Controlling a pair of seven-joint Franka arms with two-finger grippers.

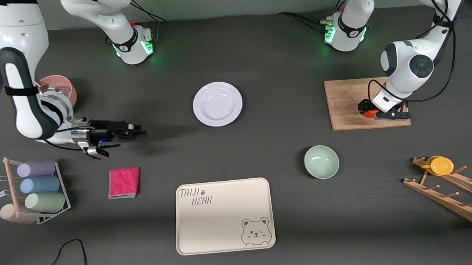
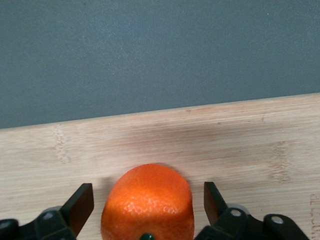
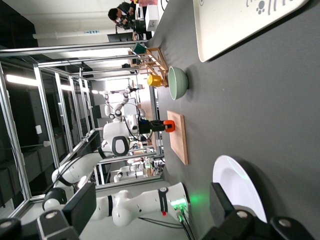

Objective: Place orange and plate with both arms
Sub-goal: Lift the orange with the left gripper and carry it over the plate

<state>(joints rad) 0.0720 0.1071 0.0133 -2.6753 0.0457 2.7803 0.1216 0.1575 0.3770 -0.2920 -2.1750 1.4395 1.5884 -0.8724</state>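
Observation:
My left gripper's fingers are on either side of the orange on the wooden board (image 1: 345, 101) (image 2: 60, 155), so my left gripper closes on the orange next.
The orange (image 1: 370, 113) rests on the wooden board (image 1: 345, 101) at the left arm's end of the table. My left gripper (image 2: 146, 192) is down over it, open, one finger (image 2: 80, 207) on each side of the orange (image 2: 147, 200), with a small gap at both sides. The white plate (image 1: 217, 103) lies bare at the middle of the table, farther from the front camera than the beige tray. My right gripper (image 1: 143, 133) is held level and open above the table toward the right arm's end, pointing at the plate (image 3: 237, 185), nothing between its fingers.
A mint-green bowl (image 1: 321, 162) and a beige bear tray (image 1: 223, 215) lie nearer the front camera. A pink cloth (image 1: 124, 182) and a wire rack of cups (image 1: 38, 190) sit below the right arm. A wooden rack holds a yellow cup (image 1: 441, 165). A pink bowl (image 1: 61, 87) stands by the right arm.

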